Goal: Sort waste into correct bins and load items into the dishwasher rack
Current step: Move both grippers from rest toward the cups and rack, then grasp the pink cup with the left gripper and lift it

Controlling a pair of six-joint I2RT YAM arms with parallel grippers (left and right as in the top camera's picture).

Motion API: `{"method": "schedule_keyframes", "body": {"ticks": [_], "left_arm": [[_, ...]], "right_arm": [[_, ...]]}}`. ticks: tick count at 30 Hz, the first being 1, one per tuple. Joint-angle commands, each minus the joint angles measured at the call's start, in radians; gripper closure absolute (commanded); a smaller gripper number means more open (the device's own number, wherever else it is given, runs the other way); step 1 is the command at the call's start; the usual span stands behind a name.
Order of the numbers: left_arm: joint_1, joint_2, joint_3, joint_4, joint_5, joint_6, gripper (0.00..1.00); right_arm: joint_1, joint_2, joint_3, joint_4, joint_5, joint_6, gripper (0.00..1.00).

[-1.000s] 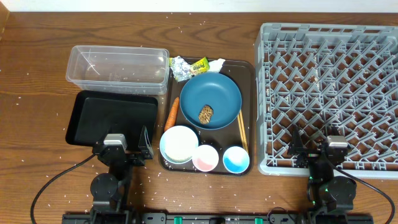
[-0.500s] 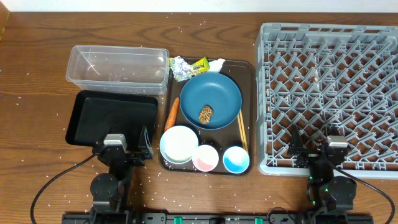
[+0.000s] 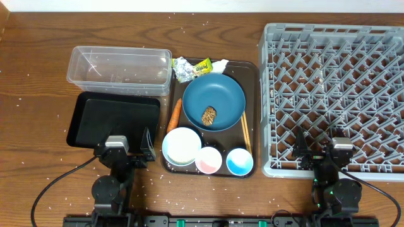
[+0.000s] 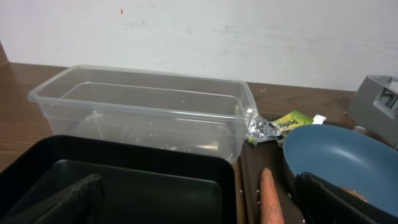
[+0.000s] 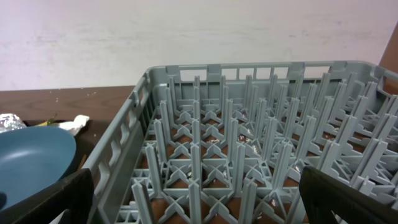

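Observation:
My left gripper grabs the pink cup (image 3: pixel 208 160) by its rim beside the white bowl next. The base of the cup stays free for handing to my right gripper.
On the brown serving tray (image 3: pixel 254 94) sit a dark blue dish (image 3: pixel 221 94) holding a brown food lump (image 3: pixel 209 115), a white bowl (image 3: pixel 182 146), a pink cup (image 3: pixel 208 160), a light blue cup (image 3: pixel 239 161), wooden chopsticks (image 3: pixel 245 134), an orange carrot (image 3: pixel 174 115), crumpled foil (image 3: pixel 183 68), a yellow wrapper (image 3: pixel 202 65) and a white tissue (image 3: pixel 219 65). A clear tub (image 3: pixel 120 68) and a black tray (image 3: pixel 113 120) lie to the left. The grey rack (image 3: pixel 334 94) lies to the right. My left gripper (image 3: pixel 124 148) is open and empty at the black tray's near edge. My right gripper (image 3: pixel 320 150) is open and empty at the rack's near edge.
White rice grains (image 3: pixel 25 101) are scattered over the wooden table. In the left wrist view the tub (image 4: pixel 143 112), black tray (image 4: pixel 124 180), carrot (image 4: pixel 269 199) and dish (image 4: pixel 336 155) show. In the right wrist view the rack (image 5: pixel 249 155) fills much of the frame, with the wall and the blue dish also showing.

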Motion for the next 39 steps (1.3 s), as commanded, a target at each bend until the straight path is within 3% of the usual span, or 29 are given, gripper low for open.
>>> {"method": "schedule_keyframes", "body": {"ticks": [1, 6, 12, 17, 22, 27, 35, 39], "left_arm": [[-0.005, 0.0, -0.025, 0.028, 0.064, -0.005, 0.02], [-0.005, 0.0, 0.033, 0.097, 0.187, -0.01, 0.02], [-0.004, 0.064, 0.255, -0.01, 0.172, -0.016, 0.02], [-0.005, 0.302, 0.592, -0.302, 0.153, -0.017, 0.02], [-0.005, 0.621, 0.937, -0.607, 0.198, -0.017, 0.02], [-0.03, 0.88, 1.203, -0.85, 0.318, -0.016, 0.02], [-0.045, 1.046, 1.251, -0.974, 0.475, -0.061, 0.02], [-0.146, 1.102, 1.244, -1.098, 0.468, 0.037, 0.02]], "right_arm": [[-0.003, -0.005, -0.004, 0.004, -0.024, -0.011, 0.01], [-0.003, -0.005, 0.031, 0.037, -0.222, -0.008, 0.01], [-0.003, 0.02, 0.225, -0.098, -0.286, 0.011, 0.01], [-0.003, 0.171, 0.483, -0.324, -0.28, 0.011, 0.01], [-0.003, 0.454, 0.763, -0.572, -0.28, 0.011, 0.01], [-0.003, 0.715, 0.963, -0.744, -0.285, 0.011, 0.01], [-0.004, 0.921, 1.012, -0.836, -0.359, 0.058, 0.01], [-0.005, 0.949, 1.012, -0.835, -0.354, 0.173, 0.01]]}}
